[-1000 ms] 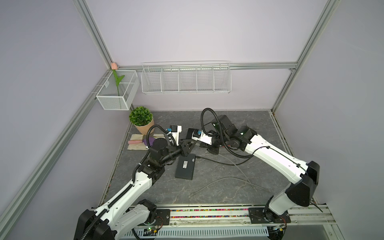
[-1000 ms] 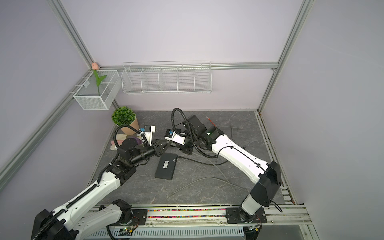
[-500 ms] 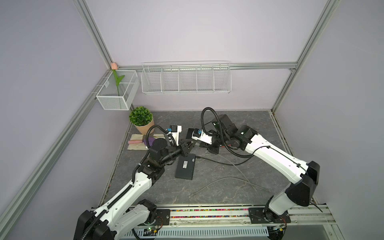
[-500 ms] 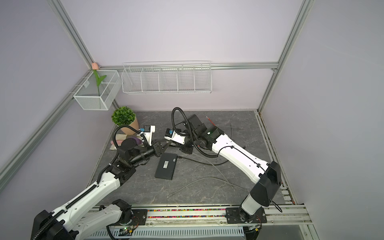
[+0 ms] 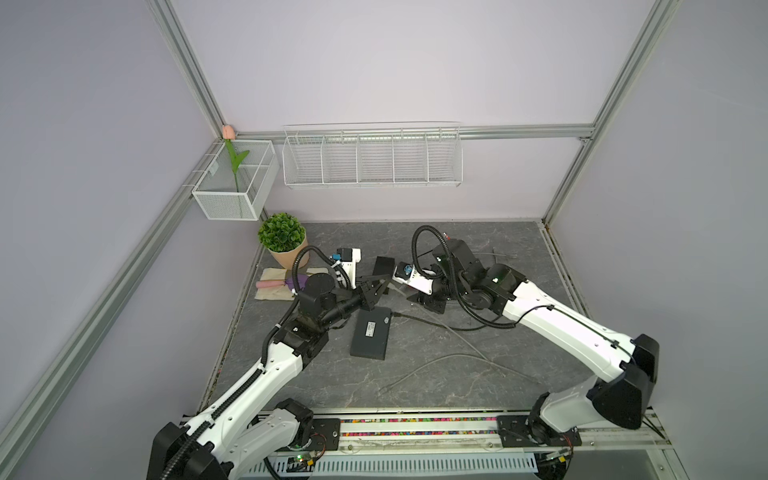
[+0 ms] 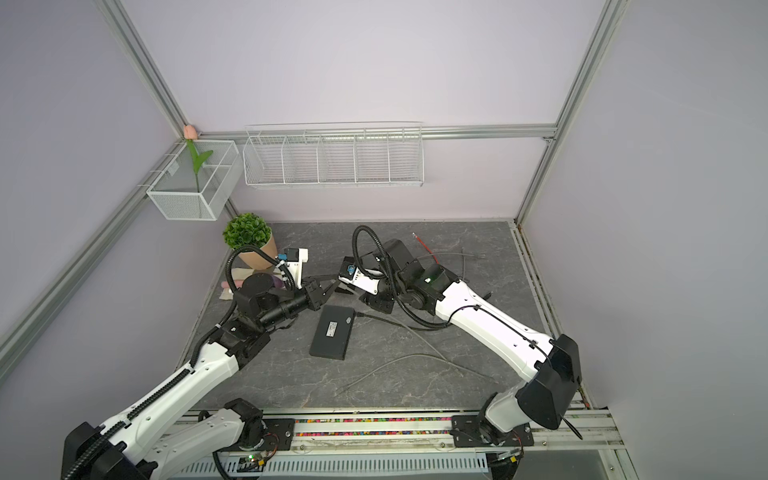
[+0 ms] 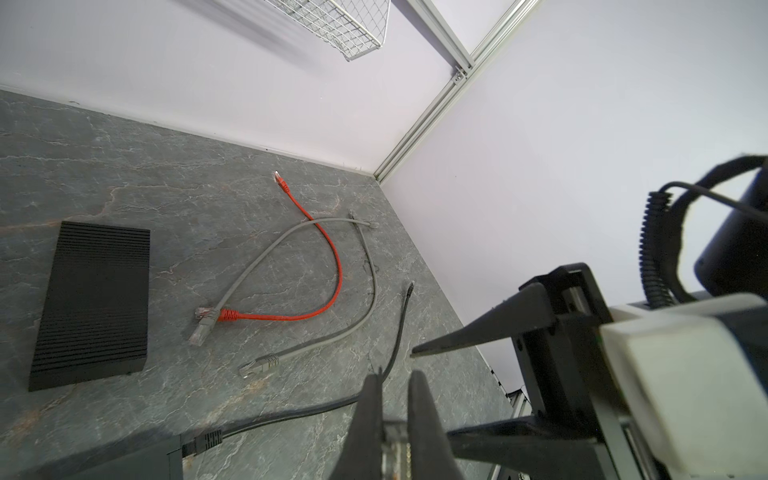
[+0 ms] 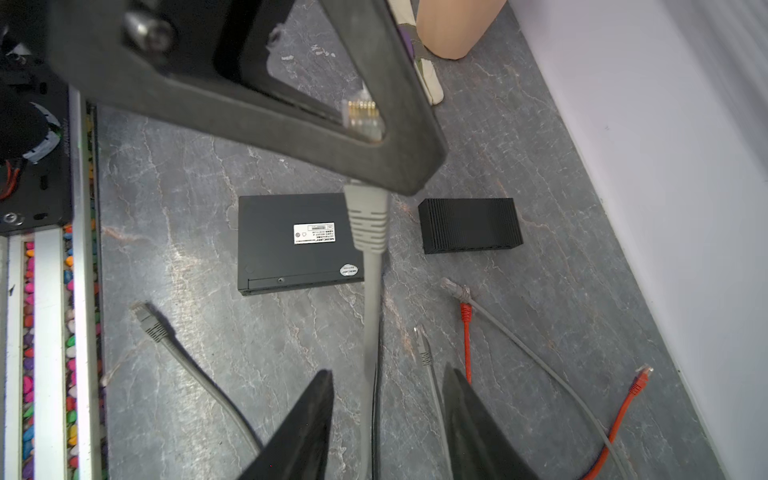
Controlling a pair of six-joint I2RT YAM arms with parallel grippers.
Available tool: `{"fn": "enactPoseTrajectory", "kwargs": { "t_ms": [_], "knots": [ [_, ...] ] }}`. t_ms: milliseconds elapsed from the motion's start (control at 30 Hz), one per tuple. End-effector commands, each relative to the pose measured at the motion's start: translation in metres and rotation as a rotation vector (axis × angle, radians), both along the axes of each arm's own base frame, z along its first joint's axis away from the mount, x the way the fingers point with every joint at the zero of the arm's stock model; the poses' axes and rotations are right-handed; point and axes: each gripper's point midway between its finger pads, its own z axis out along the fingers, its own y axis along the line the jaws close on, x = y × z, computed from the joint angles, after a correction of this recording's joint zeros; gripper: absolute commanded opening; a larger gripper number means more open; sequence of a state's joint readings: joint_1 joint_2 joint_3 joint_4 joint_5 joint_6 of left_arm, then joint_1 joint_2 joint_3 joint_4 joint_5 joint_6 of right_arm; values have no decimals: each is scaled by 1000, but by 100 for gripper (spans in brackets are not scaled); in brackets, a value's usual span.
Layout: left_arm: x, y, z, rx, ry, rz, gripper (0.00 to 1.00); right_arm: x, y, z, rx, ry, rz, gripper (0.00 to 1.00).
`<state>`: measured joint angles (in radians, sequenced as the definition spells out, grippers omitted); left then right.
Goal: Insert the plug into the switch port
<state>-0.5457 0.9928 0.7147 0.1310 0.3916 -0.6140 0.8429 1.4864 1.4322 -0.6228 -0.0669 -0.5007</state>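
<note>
My right gripper grabs the grey cable just behind its plug next, so the clear tip stays free to go into the switch port.
My left gripper (image 5: 376, 286) (image 7: 395, 374) is shut on the clear plug (image 8: 361, 116) (image 7: 392, 449) of a grey cable (image 8: 372, 291), held above the table. That cable hangs down between the spread fingers of my right gripper (image 8: 386, 374) (image 6: 349, 291), which is open and grips nothing. The switch (image 5: 371, 332) (image 6: 333, 332) (image 8: 299, 241) is a flat black box with a white label, lying just below and in front of both grippers. A black cable (image 5: 415, 320) is plugged into its far end. Its ports do not show.
A ribbed black box (image 7: 91, 303) (image 8: 469, 224) lies behind the switch. Loose grey cables (image 7: 307, 345) (image 8: 187, 365) and a red cable (image 7: 328, 257) are strewn over the table. A potted plant (image 5: 282, 239) and a cloth (image 5: 274, 286) sit at back left. Wire baskets (image 5: 372, 160) hang on the wall.
My right gripper has opened and let go of the grey cable. The left gripper closed on the plug and stays shut on it. The right arm has drawn back a little to the right, while the left arm has hardly shifted.
</note>
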Motion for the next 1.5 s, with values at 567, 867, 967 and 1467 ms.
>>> {"fn": "enactPoseTrajectory", "kwargs": {
  "t_ms": [567, 867, 967, 1467],
  "knots": [
    [3, 8, 7, -38, 51, 63, 0, 7, 45, 2, 85, -39, 43, 32],
    [3, 9, 3, -34, 62, 74, 0, 11, 51, 5, 104, -48, 40, 26],
    [3, 10, 2, -36, 62, 78, 0, 12, 52, 5, 106, -51, 37, 18],
    [10, 29, -9, 9, 64, 187, 52, 5, 38, -3, 65, -34, 27, 7]
  ]
}}
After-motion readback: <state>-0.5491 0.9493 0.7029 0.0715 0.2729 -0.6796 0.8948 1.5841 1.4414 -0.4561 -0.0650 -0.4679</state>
